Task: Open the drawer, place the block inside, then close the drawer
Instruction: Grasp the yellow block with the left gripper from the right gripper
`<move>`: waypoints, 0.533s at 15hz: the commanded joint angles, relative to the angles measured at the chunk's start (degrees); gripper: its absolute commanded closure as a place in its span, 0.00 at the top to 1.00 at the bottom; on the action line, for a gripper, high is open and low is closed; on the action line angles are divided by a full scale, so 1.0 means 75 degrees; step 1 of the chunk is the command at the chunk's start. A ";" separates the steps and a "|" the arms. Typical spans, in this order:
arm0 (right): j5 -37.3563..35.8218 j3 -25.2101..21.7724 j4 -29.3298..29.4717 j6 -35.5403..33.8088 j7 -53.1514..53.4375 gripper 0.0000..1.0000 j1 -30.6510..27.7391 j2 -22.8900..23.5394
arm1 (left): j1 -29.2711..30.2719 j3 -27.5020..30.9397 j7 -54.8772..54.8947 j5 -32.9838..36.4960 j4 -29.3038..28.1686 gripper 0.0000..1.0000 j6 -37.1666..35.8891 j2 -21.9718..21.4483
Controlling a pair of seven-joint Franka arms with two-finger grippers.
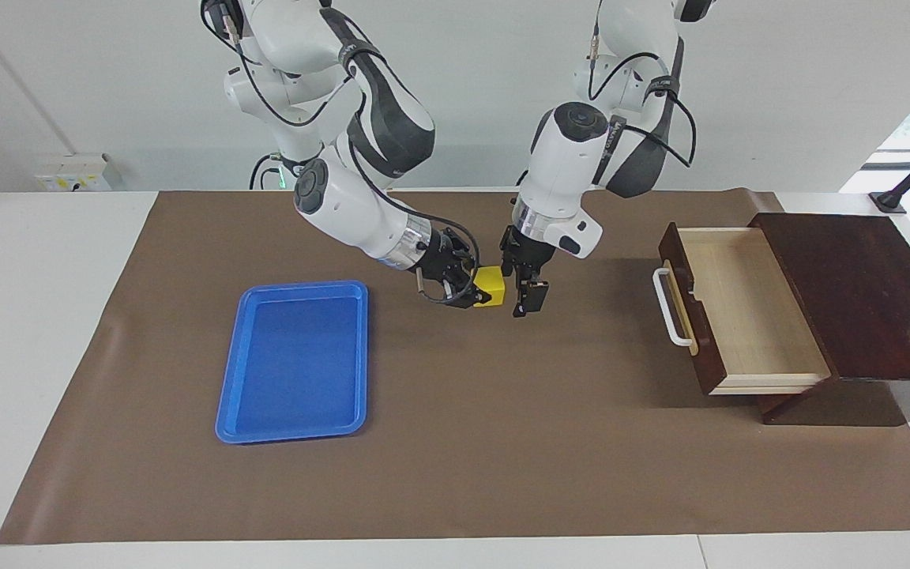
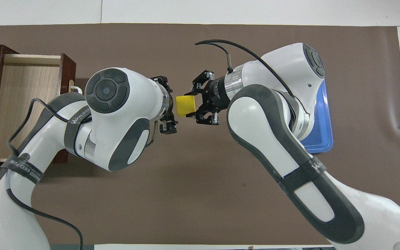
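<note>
The yellow block has to go inside the open drawer [image 2: 26, 104], so my left gripper will next grab the block by its uncovered end [image 2: 180, 106].
The small yellow block [image 1: 493, 284] [image 2: 185, 105] hangs over the middle of the brown mat, and my right gripper [image 1: 471, 291] [image 2: 192, 106] is shut on it, reaching in sideways. My left gripper [image 1: 524, 294] [image 2: 171, 105] points down right beside the block on the drawer's side, open, with one finger to each side of the block's edge. Whether it touches the block I cannot tell. The dark wooden drawer [image 1: 739, 308] [image 2: 26, 104] stands pulled out at the left arm's end of the table. Its white handle [image 1: 671, 310] faces the grippers and its pale inside holds nothing.
A blue plastic tray [image 1: 297, 359] [image 2: 321, 128] lies on the mat toward the right arm's end, with nothing in it. The dark box [image 1: 858, 292] around the drawer sits at the table's edge. A brown mat [image 1: 502, 442] covers the table.
</note>
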 commanded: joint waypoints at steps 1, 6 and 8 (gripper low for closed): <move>0.0166 0.0047 -0.0011 0.0140 0.0104 0.00 -0.0037 -0.0011 | -0.0157 0.0118 -0.0086 -0.0266 -0.0193 1.00 0.0206 -0.0165; 0.0177 0.0047 0.0001 0.0139 0.0104 0.00 -0.0037 0.0001 | -0.0275 0.0118 -0.0086 -0.0289 -0.0216 1.00 0.0346 -0.0165; 0.0177 0.0047 0.0001 0.0139 0.0104 0.00 -0.0049 0.0001 | -0.0345 0.0130 -0.0086 -0.0289 -0.0262 0.98 0.0440 -0.0176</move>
